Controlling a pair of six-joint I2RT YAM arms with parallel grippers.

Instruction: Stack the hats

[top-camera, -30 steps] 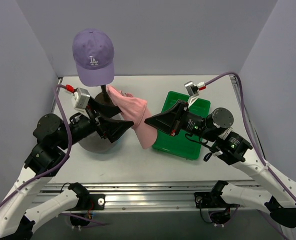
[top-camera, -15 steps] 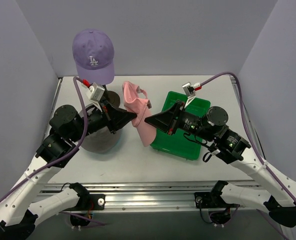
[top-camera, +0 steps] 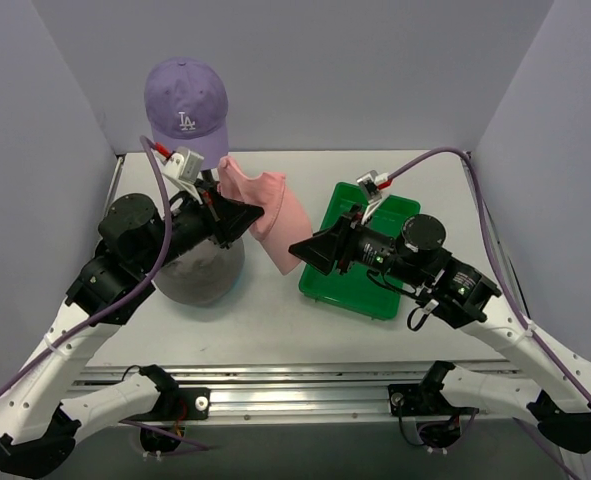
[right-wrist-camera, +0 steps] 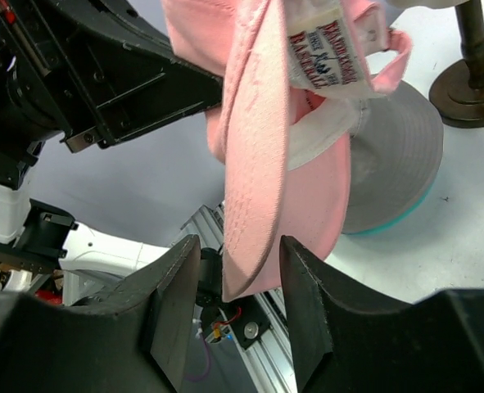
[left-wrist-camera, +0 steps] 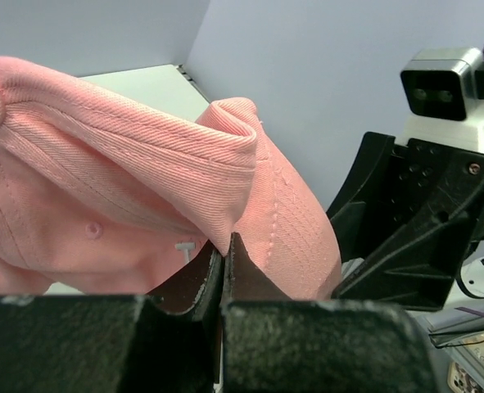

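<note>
My right gripper grips the pink baseball cap by its brim edge next, since the pink baseball cap's opening stays free to stack over the lilac cap (top-camera: 186, 108).
The pink baseball cap (top-camera: 267, 208) hangs in the air at mid-table, brim pointing down. My left gripper (top-camera: 239, 214) is shut on a fold of its crown fabric (left-wrist-camera: 225, 214), jaws pinched tight together. My right gripper (top-camera: 301, 250) is open, and the brim tip (right-wrist-camera: 254, 262) hangs loose in the gap between its jaws. The lilac "LA" cap (top-camera: 186, 108) sits on the mannequin head at the back left. The grey floppy hat (top-camera: 201, 276) lies flat on the table under my left arm and also shows in the right wrist view (right-wrist-camera: 399, 155).
A green tray (top-camera: 347, 292) lies under my right arm at centre right. The brown stand base (right-wrist-camera: 472, 92) of the mannequin head is behind the grey hat. Grey walls close in the table on the left, back and right.
My right gripper has opened and let go of the pink cap's brim. My left gripper closed on the cap and moved slightly down and toward the back.
</note>
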